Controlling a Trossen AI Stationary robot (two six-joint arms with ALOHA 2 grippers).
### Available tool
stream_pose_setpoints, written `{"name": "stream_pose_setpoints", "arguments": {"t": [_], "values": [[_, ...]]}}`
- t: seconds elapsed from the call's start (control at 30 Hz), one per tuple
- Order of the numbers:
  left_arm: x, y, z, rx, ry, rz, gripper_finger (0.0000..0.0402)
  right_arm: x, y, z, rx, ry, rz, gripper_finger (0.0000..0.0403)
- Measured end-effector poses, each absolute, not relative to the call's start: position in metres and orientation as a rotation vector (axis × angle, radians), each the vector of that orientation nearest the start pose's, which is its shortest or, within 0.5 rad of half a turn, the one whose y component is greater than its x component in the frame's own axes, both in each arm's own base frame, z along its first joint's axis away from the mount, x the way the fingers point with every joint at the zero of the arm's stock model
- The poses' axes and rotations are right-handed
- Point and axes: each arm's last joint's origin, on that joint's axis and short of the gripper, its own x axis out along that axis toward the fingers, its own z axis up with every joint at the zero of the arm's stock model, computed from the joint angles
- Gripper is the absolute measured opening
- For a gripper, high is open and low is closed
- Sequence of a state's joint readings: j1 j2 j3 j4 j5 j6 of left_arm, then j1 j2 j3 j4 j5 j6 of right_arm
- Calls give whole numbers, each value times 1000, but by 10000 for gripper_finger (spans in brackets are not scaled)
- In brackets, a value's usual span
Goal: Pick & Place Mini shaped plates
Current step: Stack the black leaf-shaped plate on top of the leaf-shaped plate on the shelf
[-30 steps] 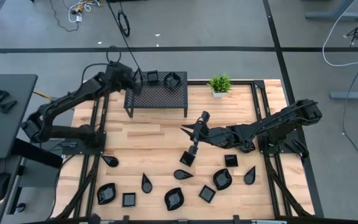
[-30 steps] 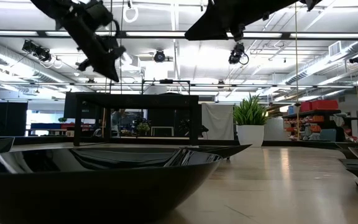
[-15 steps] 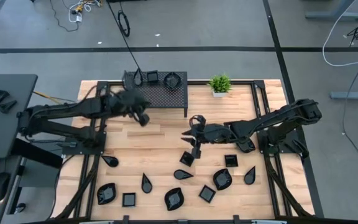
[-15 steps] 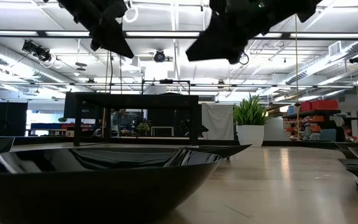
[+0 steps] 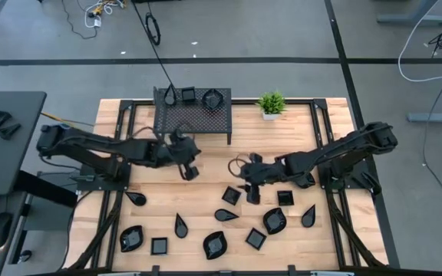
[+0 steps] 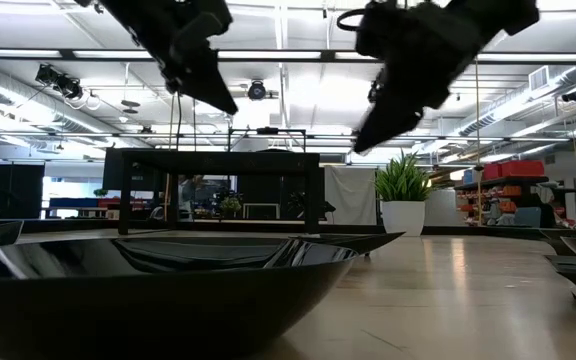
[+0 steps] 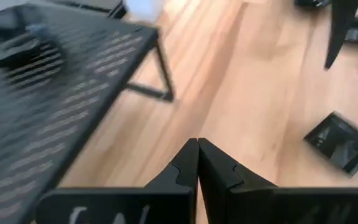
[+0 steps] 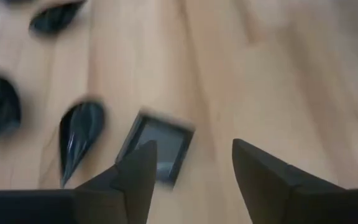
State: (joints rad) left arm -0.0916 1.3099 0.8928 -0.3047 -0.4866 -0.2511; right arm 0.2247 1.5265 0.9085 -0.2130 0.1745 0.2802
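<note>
I need to grab the leaf-shaped plate by its rim (image 5: 232, 195) with my right gripper next, so that I can move it to the black mesh rack (image 5: 192, 119).
Several glossy black mini shaped plates lie flat on the near half of the wooden table: teardrops (image 5: 180, 225), wavy ones (image 5: 215, 244) and squares (image 5: 255, 238). Three more (image 5: 212, 98) sit on top of the black mesh rack (image 5: 192, 119). My right gripper (image 5: 249, 189) hangs open, slanting down, just right of a square plate (image 5: 231, 196). In the right wrist view that plate (image 8: 160, 146) lies ahead of my right gripper (image 8: 194, 165), by one finger. My left gripper (image 5: 189, 172) is shut with nothing in it (image 7: 197, 163), above bare wood in front of the rack.
A small green potted plant (image 5: 271, 103) stands at the far edge, right of the rack. The rack's legs (image 7: 163, 78) stand close to my left gripper. Bare wood lies between the rack and the row of plates. Black frame rails (image 5: 121, 153) run along both table sides.
My left gripper has swung from over the rack's left end toward the table's right and near edge, staying shut, and now hangs in front of the rack. My right gripper has tipped nose-down, sunk toward the square plate, and its fingers stand wider apart.
</note>
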Motion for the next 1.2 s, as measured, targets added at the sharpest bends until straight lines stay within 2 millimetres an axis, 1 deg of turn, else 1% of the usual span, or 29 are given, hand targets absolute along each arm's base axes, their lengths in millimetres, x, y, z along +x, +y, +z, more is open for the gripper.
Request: {"name": "stream_pose_setpoints", "arguments": {"t": [0.07, 0.17, 0.3, 0.37, 0.43, 0.5, 0.6, 0.67, 0.73, 0.87, 0.93, 1.03, 1.13, 1.2], "values": [[280, -18, 245, -26, 634, 440, 12, 295, 72, 199, 102, 886, -7, 214], [294, -27, 234, -19, 613, 411, 10, 281, 85, 192, 175, 1036, 69, 212], [306, -33, 219, -12, 614, 396, 10, 257, 104, 184, 281, 1274, 89, 205], [310, -33, 213, -11, 616, 398, 9, 246, 116, 182, 290, 1346, 99, 201], [314, -32, 207, 3, 622, 399, 10, 238, 130, 182, 283, 1382, 149, 197], [317, -31, 204, 10, 621, 400, 10, 230, 144, 182, 237, 1386, 197, 194], [320, -29, 203, 4, 608, 406, 9, 222, 155, 182, 126, 1345, 189, 187], [320, -29, 204, -2, 592, 406, 10, 222, 155, 182, 64, 1299, 126, 181], [321, -29, 205, -4, 584, 405, 9, 224, 152, 182, 41, 1271, 80, 173], [322, -30, 207, 1, 568, 383, 10, 233, 137, 180, 27, 1267, 69, 159], [322, -30, 207, -4, 568, 381, 9, 235, 128, 175, 32, 1297, 106, 152], [322, -30, 207, -4, 567, 381, 10, 236, 116, 165, 70, 1327, 215, 143], [322, -31, 207, -11, 568, 371, 9, 234, 109, 154, 83, 1337, 314, 136], [322, -31, 206, -15, 569, 362, 10, 232, 105, 148, 78, 1333, 349, 130]]}}
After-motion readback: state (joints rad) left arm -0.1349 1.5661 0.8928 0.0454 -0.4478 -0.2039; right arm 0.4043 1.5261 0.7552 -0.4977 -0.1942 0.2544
